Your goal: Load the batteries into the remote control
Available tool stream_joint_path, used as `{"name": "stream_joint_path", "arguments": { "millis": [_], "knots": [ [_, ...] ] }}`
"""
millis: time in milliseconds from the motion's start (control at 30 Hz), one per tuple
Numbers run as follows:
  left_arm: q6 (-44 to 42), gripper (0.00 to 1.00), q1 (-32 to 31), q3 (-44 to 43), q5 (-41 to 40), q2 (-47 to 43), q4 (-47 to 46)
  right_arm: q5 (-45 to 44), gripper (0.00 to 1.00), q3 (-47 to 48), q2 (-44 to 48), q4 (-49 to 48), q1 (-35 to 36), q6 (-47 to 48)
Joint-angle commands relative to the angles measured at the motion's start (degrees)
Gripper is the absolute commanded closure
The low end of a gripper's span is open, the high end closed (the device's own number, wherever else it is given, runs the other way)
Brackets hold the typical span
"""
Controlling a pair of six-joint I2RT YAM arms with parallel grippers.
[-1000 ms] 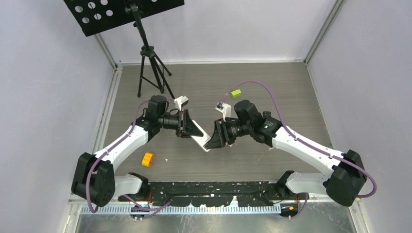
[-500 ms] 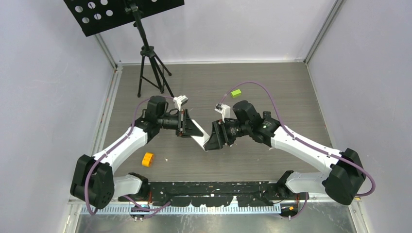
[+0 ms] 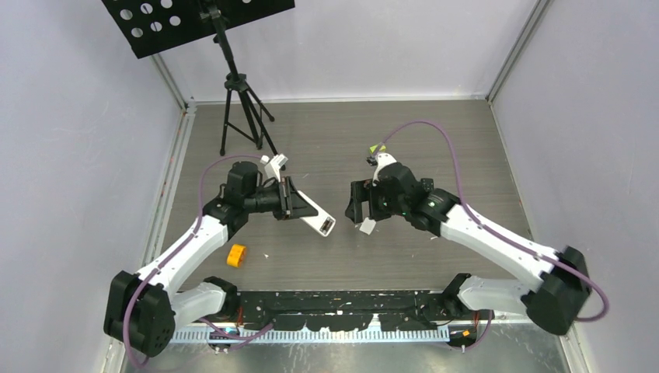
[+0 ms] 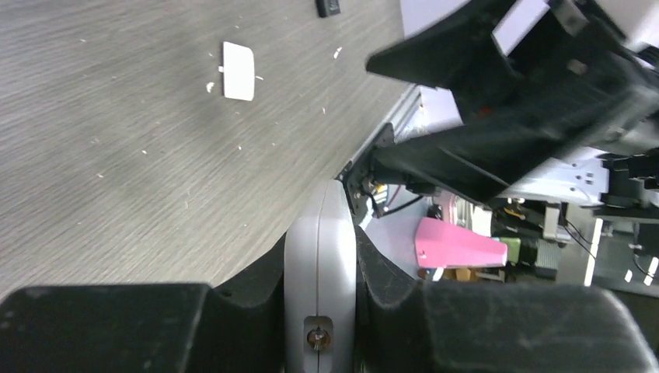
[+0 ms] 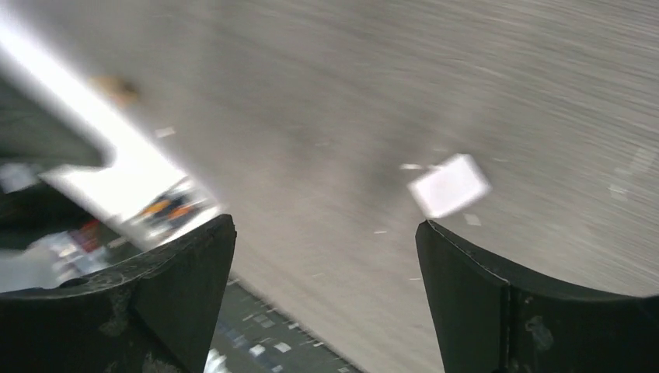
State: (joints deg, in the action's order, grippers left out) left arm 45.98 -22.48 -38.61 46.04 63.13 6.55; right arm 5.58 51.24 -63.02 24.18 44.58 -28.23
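Observation:
The right gripper grabs the white battery cover by its opposite side edges next. That leaves the cover's end free to enter the remote.
My left gripper (image 3: 298, 205) (image 4: 320, 242) is shut on the white remote control (image 3: 314, 217) (image 4: 319, 256), holding it edge-up above the table. The remote's free end points toward the right arm. In the blurred right wrist view, that end of the remote (image 5: 128, 175) shows a dark and orange patch; I cannot tell whether batteries sit there. My right gripper (image 3: 354, 207) (image 5: 325, 229) is open and holds nothing, a short way right of the remote. A small white cover (image 3: 367, 226) (image 4: 238, 71) (image 5: 450, 185) lies flat on the table below it. No loose batteries show.
An orange block (image 3: 236, 253) sits on the table (image 3: 326, 140) near the left arm. A lime-green block (image 3: 378, 148) peeks out behind the right wrist. A black tripod (image 3: 242, 109) stands at the back left. A small dark thing (image 4: 328, 7) lies past the cover.
The right gripper has opened and drawn back to the right, away from the remote. The white cover now lies on the table. The left arm has shifted the remote slightly left.

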Motion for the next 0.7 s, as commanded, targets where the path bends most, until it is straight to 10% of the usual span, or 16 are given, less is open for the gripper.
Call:
{"name": "stream_joint_path", "arguments": {
  "millis": [0,667],
  "knots": [
    [-3.0,1.00,0.2,-0.3,-6.3,-3.3,4.6,-21.6,0.06,4.5,-11.0,7.3,-0.7,7.0],
    [-3.4,1.00,0.3,-0.9,-7.3,-0.3,7.1,-4.6,0.04,12.3,-33.6,15.6,-2.8,38.1]
  ]
}}
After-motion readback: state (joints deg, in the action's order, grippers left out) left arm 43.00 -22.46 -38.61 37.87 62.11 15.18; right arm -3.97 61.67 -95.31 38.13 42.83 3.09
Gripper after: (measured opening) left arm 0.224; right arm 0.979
